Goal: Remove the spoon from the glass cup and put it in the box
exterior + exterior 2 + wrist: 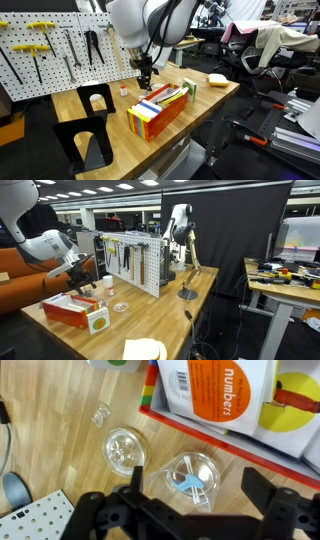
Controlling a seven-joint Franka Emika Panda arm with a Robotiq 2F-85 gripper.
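Note:
I should lower my gripper first and then close it on the spoon, because in the wrist view my gripper's fingers stop above the spoon in the cup [190, 475].
In the wrist view a clear glass cup [190, 475] stands on the wooden table, with a white and blue spoon [187, 482] inside it. My gripper [190, 500] is open above the cup, one finger on each side of it, holding nothing. The multicoloured box [225, 395] lies just beyond the cup; in both exterior views it shows as a long box with an orange side [160, 112] [70, 308]. My gripper hangs over the table beside the box [145, 78] [88, 283].
A second clear round glass piece [124, 448] sits next to the cup. A flat yellow sponge-like block [217, 79] [143, 350] lies near the table's edge. A pegboard with tools [50, 45] backs the table. A black stand [88, 140] is on the table.

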